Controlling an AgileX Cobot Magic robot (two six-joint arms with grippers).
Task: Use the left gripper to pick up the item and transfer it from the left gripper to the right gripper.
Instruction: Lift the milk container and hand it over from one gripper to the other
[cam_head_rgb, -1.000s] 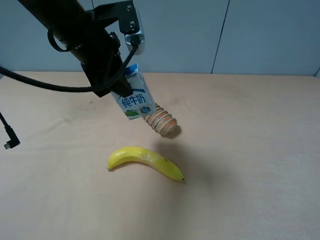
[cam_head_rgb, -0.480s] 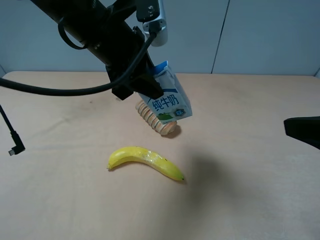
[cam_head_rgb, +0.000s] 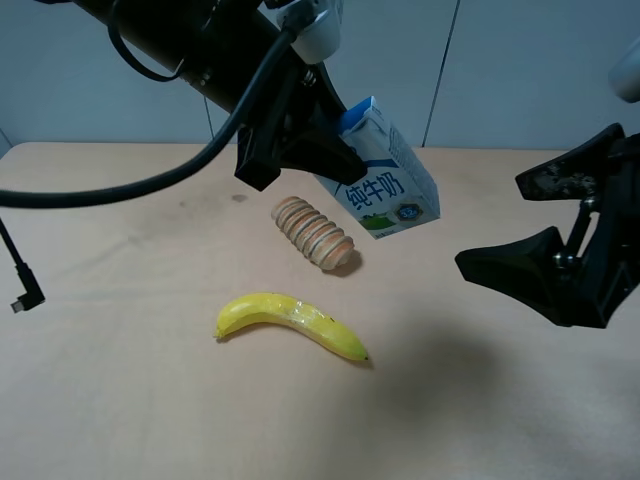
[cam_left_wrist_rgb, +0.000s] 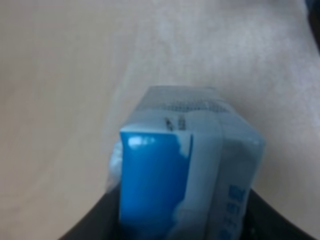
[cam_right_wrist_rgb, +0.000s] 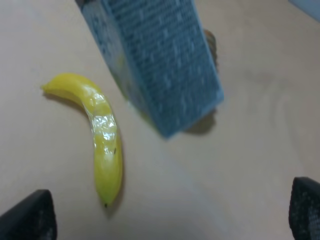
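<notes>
My right gripper grabs the milk carton by its bottom end (cam_head_rgb: 404, 211) (cam_right_wrist_rgb: 181, 107) next, so that it is then ready to take over the carton from my left gripper.
My left gripper (cam_head_rgb: 335, 155) is shut on the white-and-blue milk carton (cam_head_rgb: 385, 180) and holds it tilted in the air above the table's middle. The carton fills the left wrist view (cam_left_wrist_rgb: 185, 170), with black fingers (cam_left_wrist_rgb: 92, 227) at its sides. My right gripper (cam_head_rgb: 520, 225) is open, its two black fingers spread wide, to the right of the carton and apart from it. In the right wrist view the carton (cam_right_wrist_rgb: 160, 60) hangs ahead between the fingertips (cam_right_wrist_rgb: 27, 215).
A yellow banana (cam_head_rgb: 290, 322) lies on the tan table (cam_head_rgb: 120, 380) below the carton; it also shows in the right wrist view (cam_right_wrist_rgb: 100, 140). A ribbed tan toy sausage roll (cam_head_rgb: 315, 235) lies behind it. A black cable (cam_head_rgb: 20, 275) hangs at the left edge.
My left gripper has carried the carton to the right and a little higher. My right gripper has come in from the right edge with its fingers spread.
</notes>
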